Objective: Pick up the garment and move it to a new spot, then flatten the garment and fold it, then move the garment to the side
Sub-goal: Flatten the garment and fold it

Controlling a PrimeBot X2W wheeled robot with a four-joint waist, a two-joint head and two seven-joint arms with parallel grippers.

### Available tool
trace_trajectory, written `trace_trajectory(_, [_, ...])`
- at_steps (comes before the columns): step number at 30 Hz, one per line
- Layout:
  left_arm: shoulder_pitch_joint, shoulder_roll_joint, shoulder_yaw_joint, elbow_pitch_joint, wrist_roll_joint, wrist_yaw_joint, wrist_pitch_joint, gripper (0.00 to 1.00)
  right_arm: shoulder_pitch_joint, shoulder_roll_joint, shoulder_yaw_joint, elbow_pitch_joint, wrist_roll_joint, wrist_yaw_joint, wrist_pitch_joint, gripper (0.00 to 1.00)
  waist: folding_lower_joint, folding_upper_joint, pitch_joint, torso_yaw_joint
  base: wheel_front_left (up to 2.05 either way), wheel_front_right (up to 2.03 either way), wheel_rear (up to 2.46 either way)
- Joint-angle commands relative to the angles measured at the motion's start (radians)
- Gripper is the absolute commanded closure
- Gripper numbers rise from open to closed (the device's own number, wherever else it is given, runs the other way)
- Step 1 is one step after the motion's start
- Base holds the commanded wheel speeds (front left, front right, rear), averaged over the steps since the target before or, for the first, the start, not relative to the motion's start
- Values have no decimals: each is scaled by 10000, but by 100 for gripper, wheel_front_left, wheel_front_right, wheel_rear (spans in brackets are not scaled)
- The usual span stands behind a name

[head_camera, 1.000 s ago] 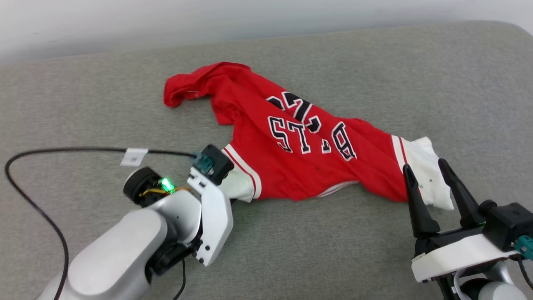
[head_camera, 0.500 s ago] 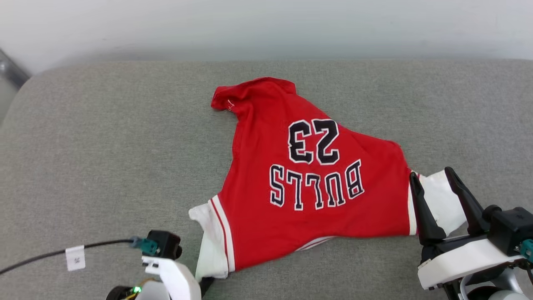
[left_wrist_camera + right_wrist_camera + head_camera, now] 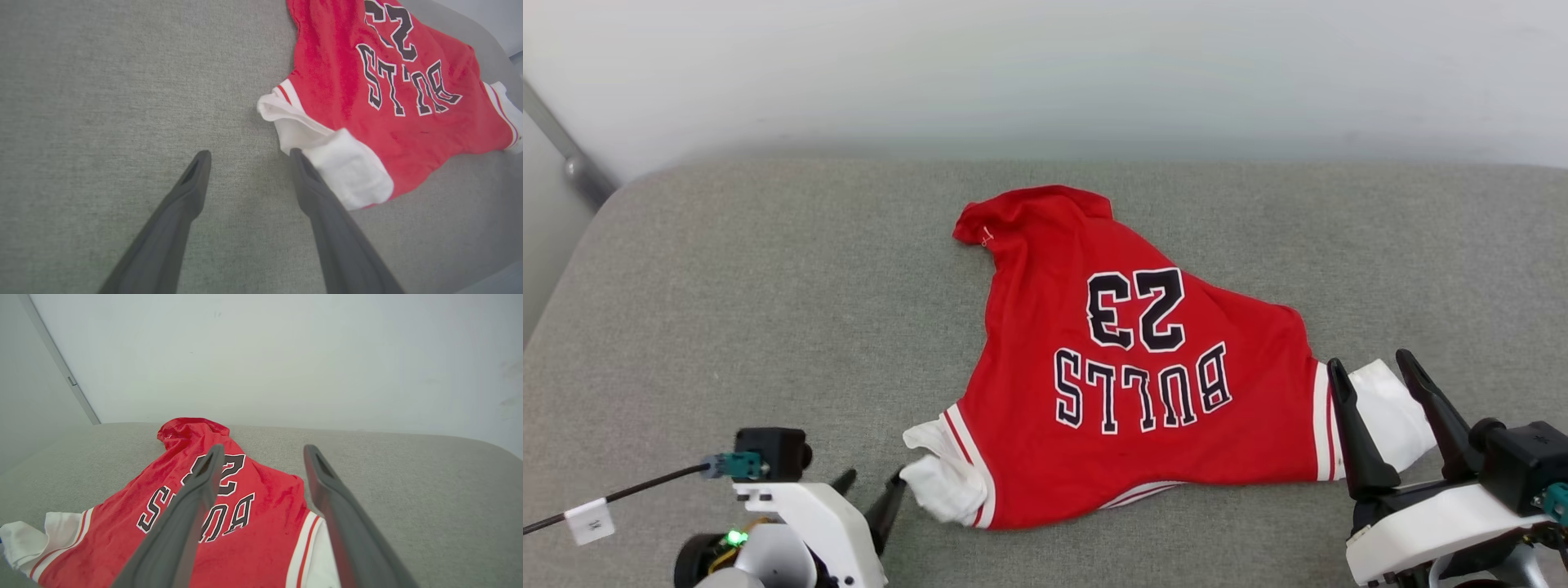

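The red body [image 3: 1135, 392] is lying with its far end crumpled and folded in. My left gripper will pick up the garment next by its bunched white sleeve [image 3: 946, 480], where folds stand up.
The garment [image 3: 1143, 392] is a red jersey with black "BULLS 23" lettering, and it lies spread on the grey cushion with its narrow bunched end pointing away from me. My left gripper [image 3: 874, 483] stands open at the lower left. The crumpled white sleeve [image 3: 943, 482] lies just right of its fingertips. In the left wrist view, the left gripper [image 3: 249, 153] has bare cushion between its fingers, and the right finger rests against the sleeve [image 3: 347, 175]. My right gripper [image 3: 1368, 363] is open over the other white sleeve [image 3: 1384, 408]. The right wrist view has that gripper [image 3: 263, 448] above the garment [image 3: 261, 494].
The grey cushion [image 3: 727, 327] runs wide to the left and right of the garment. A white wall [image 3: 1045, 65] stands behind it, and a grey strip [image 3: 572, 155] slants at the far left. A black cable with a white tag [image 3: 588, 518] trails from my left wrist.
My left gripper has opened and let go of the white sleeve, which now lies crumpled on the cushion. The garment went from bunched to spread out. The head camera has shifted.
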Motion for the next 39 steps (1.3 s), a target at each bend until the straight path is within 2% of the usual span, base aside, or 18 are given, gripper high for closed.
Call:
trace_trajectory(1, [-129, 116, 145, -132, 218, 167, -275, 0, 131, 17, -6, -53, -27, -7, 16, 0, 0, 0, -180, -45, 0, 0, 0])
trace_trajectory(6, [-305, 75, 493, -695, 938, 474, -1575, 0, 323, 17, -106, -117, -68, -7, 94, 0, 0, 0, -453, -126, 0, 0, 0])
trace_trajectory(13, [-241, -238, 618, -1050, 2158, 416, -3988, 0, 604, 17, -292, -141, -28, -6, 191, 0, 0, 0, -888, -163, 0, 0, 0])
trace_trajectory(20, [73, -435, 907, -1034, 2713, 693, -4773, 0, 810, 15, -612, -53, 24, -6, 442, 0, 0, 0, -997, -91, 0, 0, 0])
trace_trajectory(26, [357, -616, 1355, -854, 2881, 670, -4912, 0, 744, -23, -2476, 733, 496, -6, 2169, 0, 0, 0, -929, 51, 0, 0, 0])
trace_trajectory(29, [392, -709, 1456, -783, 2951, 601, -4934, 0, 450, -410, -3257, 1356, 844, -7, 3604, 0, 0, 0, -791, 124, 0, 0, 0])
trace_trajectory(33, [239, -910, 1571, -688, 3093, 482, -4954, 0, -91, -997, -3645, 2068, 1328, -6, 5584, 0, 0, 0, -514, 289, 0, 0, 0])
trace_trajectory(34, [239, -910, 1571, -688, 3093, 482, -4954, 0, -91, -997, -3645, 2068, 1328, -6, 5584, 0, 0, 0, -514, 289, 0, 0, 0])
trace_trajectory(39, [-37, -1246, 1785, -705, 3389, 237, -4961, 0, -1070, -1392, -3688, 2505, 1831, -6, 7449, 0, 0, 0, 60, 571, 0, 0, 0])
